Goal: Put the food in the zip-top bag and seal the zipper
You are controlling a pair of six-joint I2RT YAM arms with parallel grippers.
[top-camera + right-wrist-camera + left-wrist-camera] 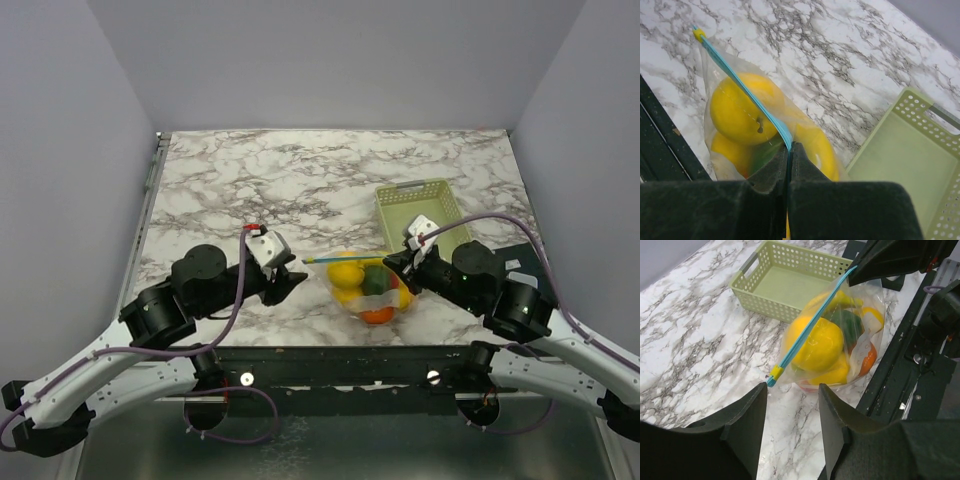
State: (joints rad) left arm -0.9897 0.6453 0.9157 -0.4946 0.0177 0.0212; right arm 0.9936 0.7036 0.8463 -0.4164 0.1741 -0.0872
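Note:
The left gripper pinches the middle of the light blue zipper (810,327) next, close beside my right gripper, to take over the bag that my right gripper is holding up.
The clear zip-top bag (372,290) stands near the table's front edge with the toy food inside: yellow lemon (815,344), orange (867,359), green piece (847,325) and more yellow fruit (812,145). Its light blue zipper (810,327) runs along the top, with a yellow slider (775,373) at the left end. My right gripper (790,146) is shut on the zipper's right end and holds the bag up. My left gripper (792,390) is open and empty, just left of the slider, not touching it.
A pale yellow-green slotted basket (420,210) stands empty behind and to the right of the bag. The black mounting rail (330,365) runs along the table's front edge, close under the bag.

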